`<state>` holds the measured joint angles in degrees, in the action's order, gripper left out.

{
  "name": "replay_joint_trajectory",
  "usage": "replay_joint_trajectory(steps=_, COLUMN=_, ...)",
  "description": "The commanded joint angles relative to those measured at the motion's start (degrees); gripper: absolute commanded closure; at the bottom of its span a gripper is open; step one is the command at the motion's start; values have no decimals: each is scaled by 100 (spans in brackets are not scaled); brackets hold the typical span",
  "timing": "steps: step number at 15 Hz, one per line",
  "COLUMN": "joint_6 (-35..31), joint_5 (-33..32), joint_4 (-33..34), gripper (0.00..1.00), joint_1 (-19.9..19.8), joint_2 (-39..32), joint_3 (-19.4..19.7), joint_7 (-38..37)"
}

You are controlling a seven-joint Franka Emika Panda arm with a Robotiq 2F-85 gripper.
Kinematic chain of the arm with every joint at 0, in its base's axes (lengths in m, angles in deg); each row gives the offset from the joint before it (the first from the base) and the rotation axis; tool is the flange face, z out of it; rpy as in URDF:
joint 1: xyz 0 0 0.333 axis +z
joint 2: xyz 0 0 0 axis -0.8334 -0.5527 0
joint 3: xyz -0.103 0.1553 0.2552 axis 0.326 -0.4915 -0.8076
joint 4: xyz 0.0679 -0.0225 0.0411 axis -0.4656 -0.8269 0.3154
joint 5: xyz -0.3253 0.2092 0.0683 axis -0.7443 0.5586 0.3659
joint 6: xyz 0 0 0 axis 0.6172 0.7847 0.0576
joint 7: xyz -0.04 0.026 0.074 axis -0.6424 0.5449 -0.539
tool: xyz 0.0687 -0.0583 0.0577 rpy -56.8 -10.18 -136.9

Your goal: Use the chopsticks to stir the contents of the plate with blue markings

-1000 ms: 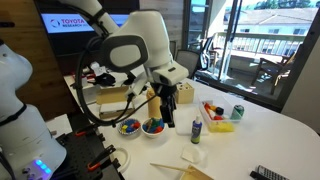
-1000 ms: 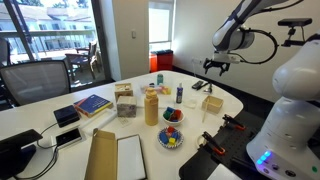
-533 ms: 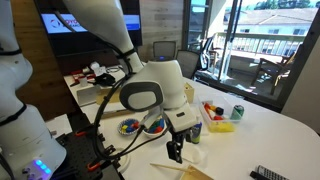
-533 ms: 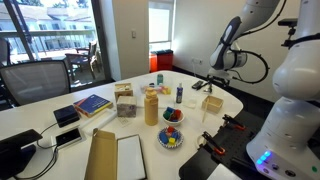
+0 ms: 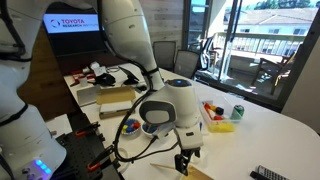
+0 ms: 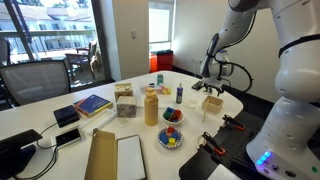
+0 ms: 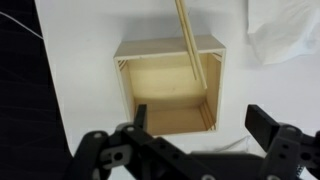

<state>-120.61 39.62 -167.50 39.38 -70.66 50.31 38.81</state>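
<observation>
Next, my gripper takes hold of the chopsticks by the end resting over the wooden box, where they're raised off the table and my fingers can close around them.
In the wrist view the chopsticks slant from the top edge down into an open, pale wooden box on the white table. My gripper hangs just above the box's near edge, open, with nothing between its black fingers. In both exterior views the gripper points down over that box. The plate with blue markings holds colourful pieces and sits well to the side of the gripper, beside a second small dish.
A yellow bottle, a small dark bottle, a book and a long cardboard box stand on the white table. A white napkin lies by the wooden box. A green can and toys sit further off.
The arm has swung down and forward from high above the wooden box's end of the table to just over the box. The gripper has stayed open.
</observation>
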Motion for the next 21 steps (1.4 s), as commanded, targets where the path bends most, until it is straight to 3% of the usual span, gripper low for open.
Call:
replay_joint_trajectory(steps=1, joint_6=-71, joint_5=360, joint_4=310, gripper=0, joint_1=164, joint_2=-467, joint_3=58, joint_7=17)
replay_joint_trajectory(steps=17, joint_6=-380, joint_5=605, joint_4=587, gripper=0, joint_1=371, joint_2=-1251, joint_3=103, joint_7=91)
replay_joint_trajectory(steps=18, joint_6=-392, joint_5=608, joint_4=586, gripper=4, joint_1=368, joint_2=-1266, joint_3=105, joint_7=93)
replay_joint_trajectory(steps=19, joint_6=-397, joint_5=611, joint_4=579, gripper=26, joint_1=368, joint_2=-1271, joint_3=113, joint_7=94)
replay_joint_trajectory(steps=21, joint_6=-392, joint_5=615, joint_4=585, gripper=32, joint_1=378, joint_2=-1280, joint_3=127, joint_7=88)
